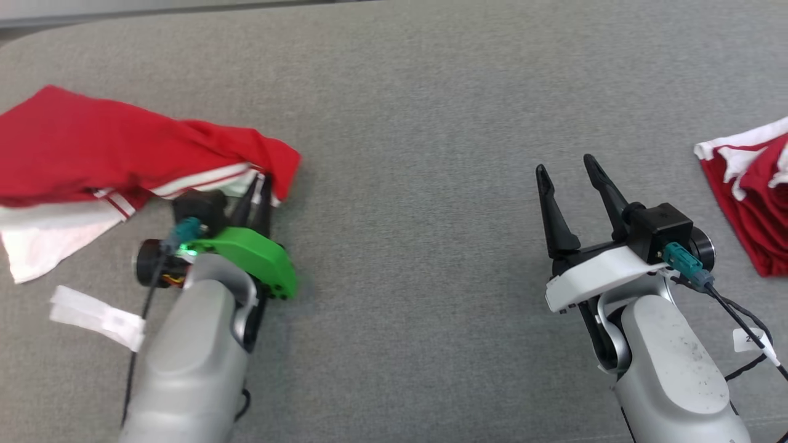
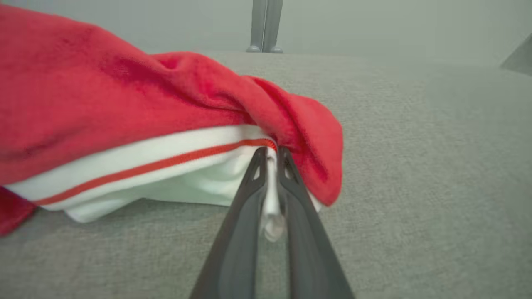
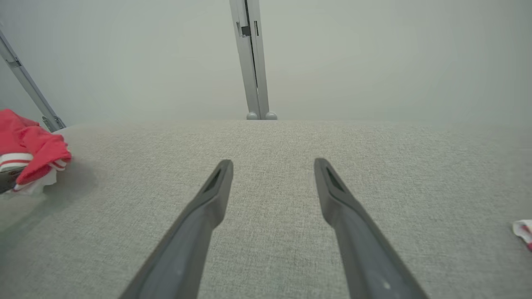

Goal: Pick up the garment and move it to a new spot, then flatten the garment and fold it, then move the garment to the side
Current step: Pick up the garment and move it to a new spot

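Observation:
My right gripper grabs the red garment (image 1: 111,144) by its white sleeve (image 1: 45,240) next, to move the garment to a new spot and flatten it.
A red garment (image 1: 111,147) with white trim lies crumpled on the grey surface at the left. My left gripper (image 1: 263,182) is shut on its white edge at the garment's right end. In the left wrist view the two dark fingers (image 2: 249,199) pinch a fold of white cloth under the red fabric (image 2: 124,104). My right gripper (image 1: 569,169) stands open over bare surface at the right, nothing between its fingers (image 3: 208,207). The garment (image 3: 31,147) also appears at the far left of the right wrist view.
A second red and white cloth (image 1: 751,197) lies folded at the right edge. A white tag (image 1: 98,317) is attached to the cable beside my left forearm. A metal post (image 3: 251,62) stands beyond the far edge.

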Robot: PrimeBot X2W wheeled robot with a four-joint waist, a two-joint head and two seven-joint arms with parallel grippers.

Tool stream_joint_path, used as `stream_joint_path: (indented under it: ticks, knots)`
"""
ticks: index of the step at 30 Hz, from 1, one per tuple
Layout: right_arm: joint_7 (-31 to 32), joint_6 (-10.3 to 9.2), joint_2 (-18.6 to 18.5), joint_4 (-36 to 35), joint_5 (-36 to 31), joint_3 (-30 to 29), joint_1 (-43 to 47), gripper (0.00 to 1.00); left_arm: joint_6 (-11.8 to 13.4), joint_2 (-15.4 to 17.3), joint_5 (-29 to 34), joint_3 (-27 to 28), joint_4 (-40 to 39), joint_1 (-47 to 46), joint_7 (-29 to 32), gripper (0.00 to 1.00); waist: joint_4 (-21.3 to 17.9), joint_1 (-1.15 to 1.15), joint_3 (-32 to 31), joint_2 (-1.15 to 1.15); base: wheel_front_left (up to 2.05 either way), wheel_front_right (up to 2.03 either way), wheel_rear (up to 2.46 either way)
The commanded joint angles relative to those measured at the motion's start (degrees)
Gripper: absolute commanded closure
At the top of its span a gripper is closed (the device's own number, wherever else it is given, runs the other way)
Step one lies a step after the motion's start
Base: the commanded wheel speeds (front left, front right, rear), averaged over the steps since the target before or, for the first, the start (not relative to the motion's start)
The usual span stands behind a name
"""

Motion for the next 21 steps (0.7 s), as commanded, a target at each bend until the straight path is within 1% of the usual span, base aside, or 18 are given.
stream_joint_path:
  ticks: [1,4,10,13,16,18,20,21]
  knots:
    - [-0.02,-0.08,-0.05,0.21,0.56,-0.15,1.01,0.00,-0.13,-0.07,-1.00,-2.44,-0.71,1.26,0.00,1.00,-2.94,0.00,-2.36,0.00,0.00,0.00,0.00]
    - [-0.02,-0.08,-0.03,0.51,0.97,-0.35,1.53,0.00,-0.13,-0.09,-5.56,-10.54,-2.58,2.42,0.00,1.00,-4.48,0.00,-2.92,0.00,0.00,0.00,0.00]
    - [-0.02,-0.08,-0.04,0.96,1.18,-0.14,2.07,0.00,-0.14,-0.10,-12.32,-22.65,-5.71,2.36,0.01,1.00,-7.39,0.00,-4.12,0.00,0.00,0.00,0.00]
    - [-0.02,-0.07,-0.04,1.17,1.33,0.07,2.32,0.00,-0.07,-0.07,-14.24,-26.31,-7.52,1.23,0.00,1.00,-8.38,0.00,-4.60,0.00,0.00,0.00,0.00]
    - [-0.01,-0.08,-0.05,1.26,1.56,0.15,2.84,0.00,0.26,-0.09,-14.86,-29.36,-10.94,0.57,0.00,1.00,-8.90,0.00,-5.20,0.00,0.00,0.00,0.00]
    - [-0.01,-0.07,-0.04,1.52,1.58,0.05,3.20,0.00,0.68,-0.03,-14.82,-30.34,-13.45,0.69,-0.01,1.00,-8.99,0.00,-5.76,0.00,0.00,0.00,0.00]
    - [-0.01,-0.07,-0.05,1.89,1.61,-0.31,3.61,0.00,1.06,-0.04,-14.41,-30.25,-16.86,2.23,0.00,1.00,-8.75,0.00,-6.82,0.00,0.00,0.00,0.00]
    - [-0.01,-0.07,-0.04,2.00,1.65,-0.42,3.85,0.00,1.73,-0.01,-13.82,-29.70,-17.72,2.84,-0.01,1.00,-8.57,0.00,-7.28,0.00,0.00,0.00,0.00]
